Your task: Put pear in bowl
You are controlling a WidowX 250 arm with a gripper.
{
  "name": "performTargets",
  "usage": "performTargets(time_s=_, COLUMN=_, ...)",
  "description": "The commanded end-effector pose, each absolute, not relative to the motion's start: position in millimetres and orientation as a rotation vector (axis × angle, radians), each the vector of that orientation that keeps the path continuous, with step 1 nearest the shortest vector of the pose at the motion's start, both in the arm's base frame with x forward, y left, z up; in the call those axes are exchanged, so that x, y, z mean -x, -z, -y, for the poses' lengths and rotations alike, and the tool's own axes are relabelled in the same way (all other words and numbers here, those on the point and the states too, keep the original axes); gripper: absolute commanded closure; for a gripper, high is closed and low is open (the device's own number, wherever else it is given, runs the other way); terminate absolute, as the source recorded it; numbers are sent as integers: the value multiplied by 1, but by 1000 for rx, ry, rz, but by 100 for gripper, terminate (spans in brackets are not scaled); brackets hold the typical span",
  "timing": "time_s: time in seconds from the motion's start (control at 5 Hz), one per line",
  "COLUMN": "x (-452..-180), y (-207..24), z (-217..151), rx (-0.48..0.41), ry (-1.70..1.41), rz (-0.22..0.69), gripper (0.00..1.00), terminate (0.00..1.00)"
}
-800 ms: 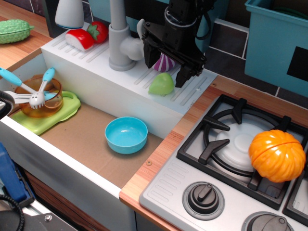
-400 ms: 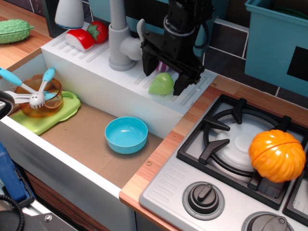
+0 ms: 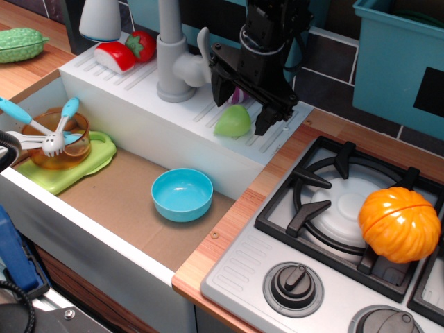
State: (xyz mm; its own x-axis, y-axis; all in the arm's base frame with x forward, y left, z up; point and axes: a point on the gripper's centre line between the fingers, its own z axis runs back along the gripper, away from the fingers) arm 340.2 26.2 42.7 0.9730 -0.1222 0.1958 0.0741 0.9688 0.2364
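Next, my gripper takes hold of the light-green pear by its rounded body (image 3: 234, 121) to put the pear in the light-blue bowl (image 3: 182, 194).
The light-green pear (image 3: 232, 122) lies on the white ribbed ledge (image 3: 139, 90) behind the sink, near its right end. My black gripper (image 3: 242, 109) hangs right above and behind the pear, open, with one finger at the pear's upper left and the other at its right. It holds nothing. The light-blue bowl (image 3: 182, 194) stands empty on the brown sink floor, in front of and below the pear.
A purple-white striped toy (image 3: 236, 95) sits partly hidden behind the gripper. A grey faucet (image 3: 172, 55) stands left of it. An amber bowl with utensils (image 3: 55, 139) rests on a green board at left. An orange pumpkin toy (image 3: 399, 223) sits on the stove.
The gripper has dropped slightly toward the pear, staying open. The pear and bowl have not moved.
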Motion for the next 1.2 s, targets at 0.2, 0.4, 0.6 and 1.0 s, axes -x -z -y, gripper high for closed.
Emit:
performTargets(time_s=0.2, x=-347, y=-37, z=-40, rx=-220, ry=124, rz=294, gripper=0, terminate=0)
performTargets(time_s=0.4, x=-348, y=-30, z=-44, rx=-226, ry=133, rz=317, gripper=0, terminate=0)
performTargets(time_s=0.6, x=-351, y=-27, z=-48, rx=-231, ry=143, rz=333, gripper=0, terminate=0)
performTargets(time_s=1.0, x=-358, y=-21, z=-51, rx=-210, ry=106, rz=355, gripper=100, terminate=0)
